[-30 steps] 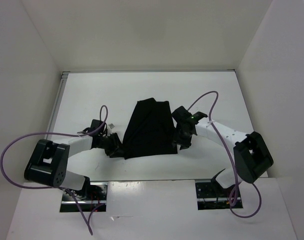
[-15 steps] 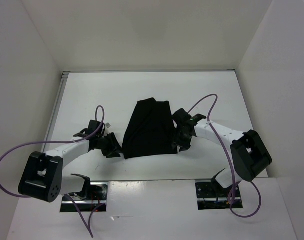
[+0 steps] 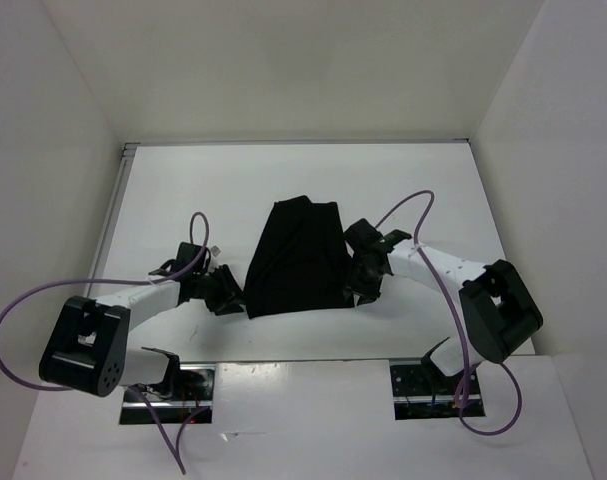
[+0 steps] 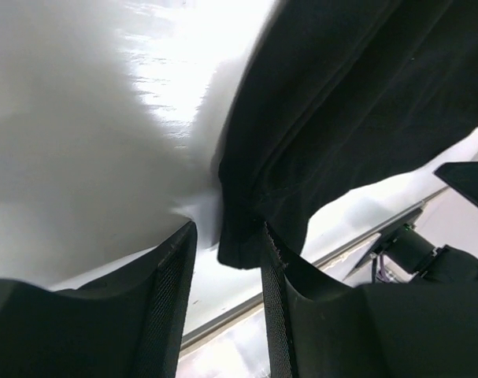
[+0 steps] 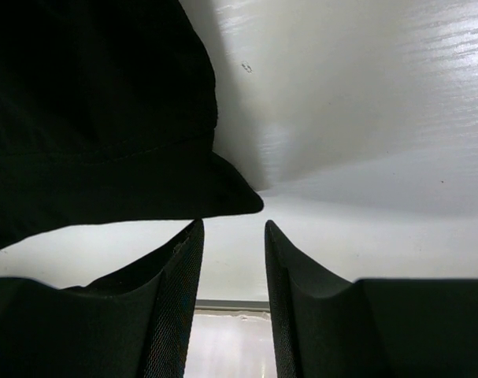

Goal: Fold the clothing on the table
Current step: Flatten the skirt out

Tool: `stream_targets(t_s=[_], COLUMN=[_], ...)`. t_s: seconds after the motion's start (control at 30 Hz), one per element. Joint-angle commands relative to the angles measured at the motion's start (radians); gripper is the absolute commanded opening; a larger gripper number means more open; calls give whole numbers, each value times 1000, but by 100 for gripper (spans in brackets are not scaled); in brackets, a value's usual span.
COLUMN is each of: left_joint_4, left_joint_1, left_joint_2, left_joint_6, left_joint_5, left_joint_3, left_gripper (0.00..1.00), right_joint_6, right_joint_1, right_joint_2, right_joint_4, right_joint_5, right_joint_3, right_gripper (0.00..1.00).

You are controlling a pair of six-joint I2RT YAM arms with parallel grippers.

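Observation:
I will grab the black clothing's near corner [image 3: 251, 312] [image 4: 243, 250] with my left gripper next, opposite my right gripper's corner, so the clothing can be spread and folded.
The black clothing [image 3: 298, 260] lies folded into a tapered shape in the middle of the white table [image 3: 163, 190], wider at its near end. My left gripper [image 3: 226, 290] sits low at the garment's near left corner. In the left wrist view this gripper [image 4: 227, 236] is open, and the cloth corner [image 4: 246, 236] reaches between its fingertips, against the right finger [image 4: 279, 299]. My right gripper [image 3: 363, 285] sits at the near right corner. In the right wrist view it [image 5: 232, 228] is open, with the pointed cloth corner [image 5: 223, 197] just beyond its tips and bare table between them.
White walls [image 3: 63, 120] enclose the table on the left, back and right. The table's near edge [image 3: 303, 360] runs just behind both grippers, with the arm bases and purple cables [image 3: 13, 310] below it.
The left arm's gripper has stayed at the cloth's left corner. The right gripper has barely shifted. The clothing lies as before.

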Motion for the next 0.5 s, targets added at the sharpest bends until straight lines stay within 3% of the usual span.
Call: stream_targets(t_s=[0.0, 0.13, 0.27, 0.3, 0.33, 0.47], left_joint_4=[74, 113, 122, 122, 122, 110], left_joint_1=[-4, -4, -4, -4, -4, -4], left_joint_2=[36, 93, 138, 138, 150, 159], left_joint_6=[-19, -19, -10, -1, -1, 21], left_joint_5=[31, 51, 62, 71, 71, 71], left_joint_3=[-14, -14, -14, -14, -14, -4], left_gripper=[46, 42, 22, 10, 5, 0], right_joint_6=[24, 33, 33, 33, 33, 4], right_joint_1=[-6, -6, -6, -6, -6, -15], right_joint_2=[-29, -9, 29, 38, 54, 97], right_joint_4=[24, 45, 79, 79, 79, 99], right_joint_5=[-5, 4, 29, 29, 52, 75], right_joint_3=[-13, -47, -47, -35, -21, 14], right_gripper=[42, 42, 42, 42, 42, 43])
